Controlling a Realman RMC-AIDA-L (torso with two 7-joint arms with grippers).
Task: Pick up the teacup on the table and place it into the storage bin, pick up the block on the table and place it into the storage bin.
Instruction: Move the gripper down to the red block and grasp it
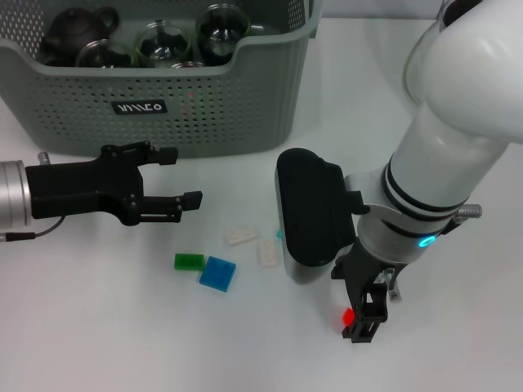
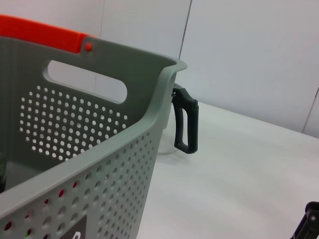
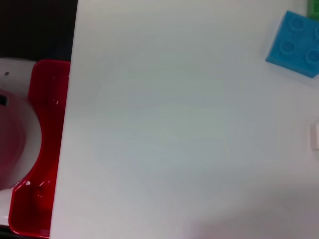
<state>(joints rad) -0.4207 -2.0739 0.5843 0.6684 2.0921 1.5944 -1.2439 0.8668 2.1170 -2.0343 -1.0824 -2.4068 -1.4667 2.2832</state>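
I should close my right gripper on the block now. My gripper's fingers are low beside the small red block, so they would hold the block if I closed now.
The grey-green storage bin stands at the back left, and its perforated wall fills the left half of the left wrist view. Inside it sit a dark teapot and several glass teacups. My left gripper hovers open and empty just in front of the bin. Loose blocks lie mid-table: green, blue and two white ones. My right gripper points down at the front right, with a small red block at its tip. It is not yet gripped.
A clear glass vessel with a black handle stands on the table just outside the bin's corner. An orange-red strip tops the bin's far rim. Past the table edge lies a red and white object. The right arm's black housing overhangs the blocks.
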